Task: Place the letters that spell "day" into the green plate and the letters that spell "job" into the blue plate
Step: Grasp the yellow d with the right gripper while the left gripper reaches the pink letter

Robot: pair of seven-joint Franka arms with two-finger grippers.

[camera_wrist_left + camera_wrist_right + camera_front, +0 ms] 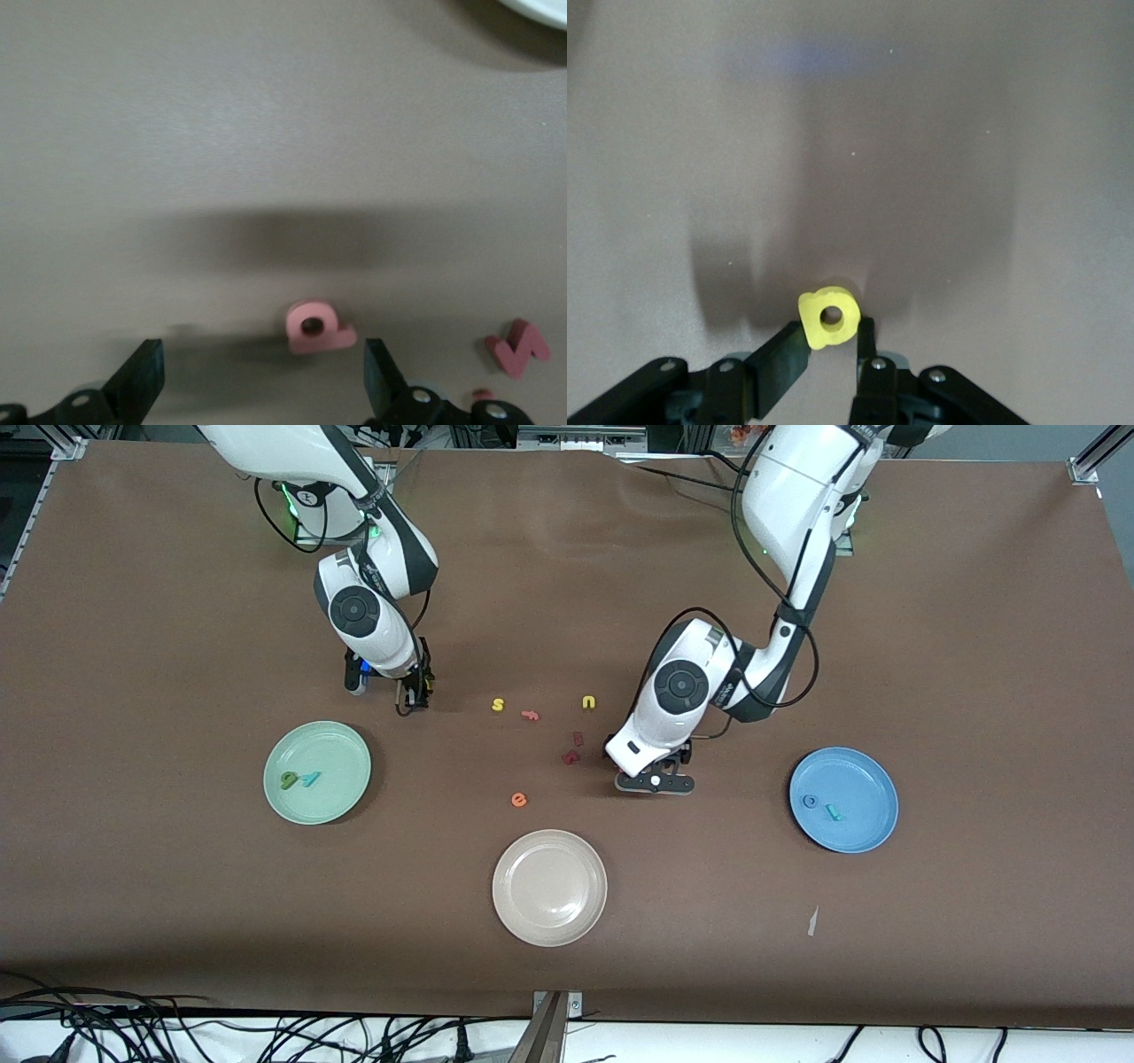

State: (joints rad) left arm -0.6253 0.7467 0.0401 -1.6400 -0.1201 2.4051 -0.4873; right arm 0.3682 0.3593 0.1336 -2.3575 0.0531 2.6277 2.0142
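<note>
Next, my left gripper grabs the salmon "b" by its round bowl (312, 325), to finish spelling "job" in the blue plate.
My right gripper (413, 693) (826, 341) is down at the table, shut on the yellow round-bowled letter (828, 320), one finger on each side of it. The green plate (341, 802) lies nearer the camera and holds a dark green letter (289, 780) and a teal "y" (309, 779). My left gripper (654, 781) (261, 361) hangs open low over the table. The salmon "b" (319, 326) lies flat between its fingers, touching neither. The blue plate (864, 833), toward the left arm's end, holds a blue "o" (810, 801) and a teal "j" (833, 811).
A beige-white plate (549, 921) sits near the front camera. Loose letters lie mid-table: yellow "s" (498, 705), a small reddish letter (530, 715), yellow "u" (588, 702), two dark red ones (571, 756) (518, 348), orange "e" (519, 800).
</note>
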